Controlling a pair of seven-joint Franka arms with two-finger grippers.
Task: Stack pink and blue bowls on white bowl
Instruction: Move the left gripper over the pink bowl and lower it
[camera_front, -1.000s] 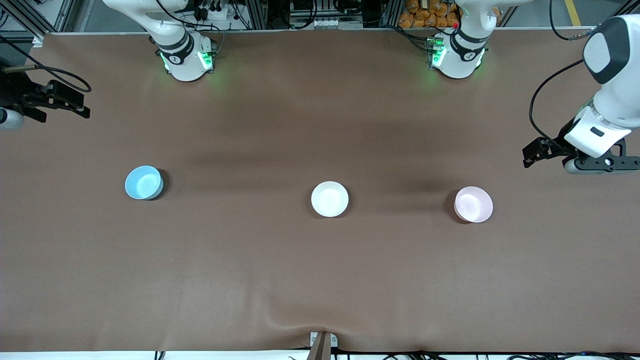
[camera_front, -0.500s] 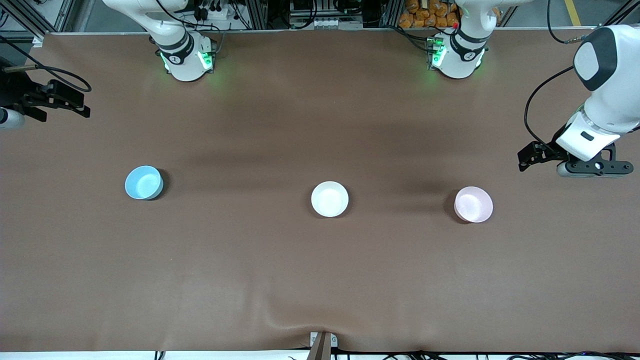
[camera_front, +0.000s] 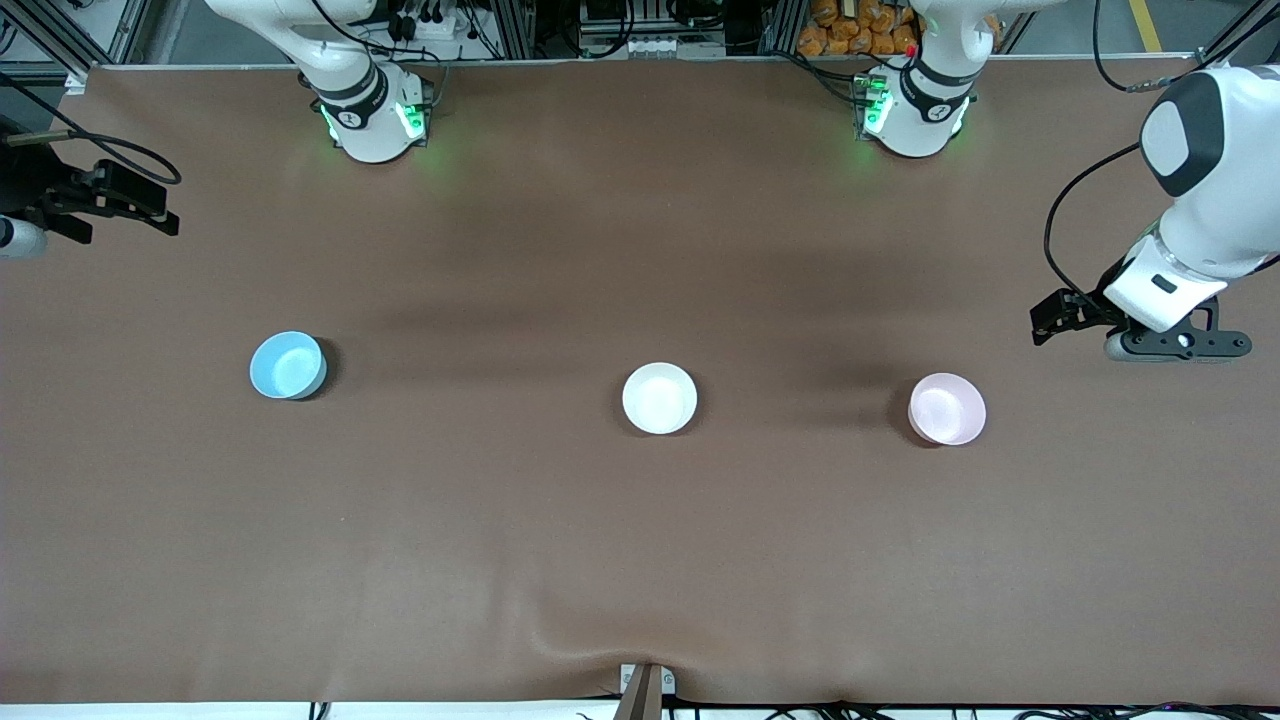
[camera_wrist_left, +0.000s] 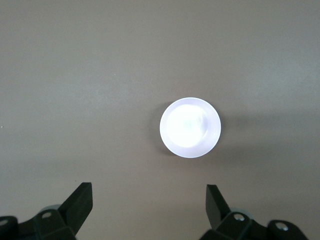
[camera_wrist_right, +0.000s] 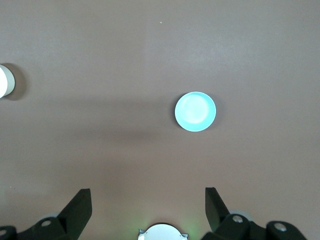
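Observation:
My left gripper picks up the pink bowl by its rim (camera_front: 979, 390) next, to stack the pink bowl on the white bowl (camera_front: 659, 398).
Three bowls stand in a row across the table. The blue bowl (camera_front: 287, 365) (camera_wrist_right: 195, 111) is toward the right arm's end, the white bowl (camera_front: 659, 398) (camera_wrist_right: 4, 81) in the middle, the pink bowl (camera_front: 947, 408) (camera_wrist_left: 190, 127) toward the left arm's end. My left gripper (camera_front: 1175, 345) (camera_wrist_left: 149, 200) hangs open and empty above the cloth, out toward the table's end from the pink bowl. At the opposite end my right gripper (camera_front: 12, 238) (camera_wrist_right: 148, 200) hangs open and empty, well off from the blue bowl.
A brown cloth (camera_front: 640, 560) covers the whole table, with a small wrinkle and a clamp (camera_front: 645, 685) at its front edge. The two arm bases (camera_front: 375, 120) (camera_front: 915, 115) stand along the back edge.
The left arm has shifted a little toward the pink bowl. The right arm and all three bowls have not moved.

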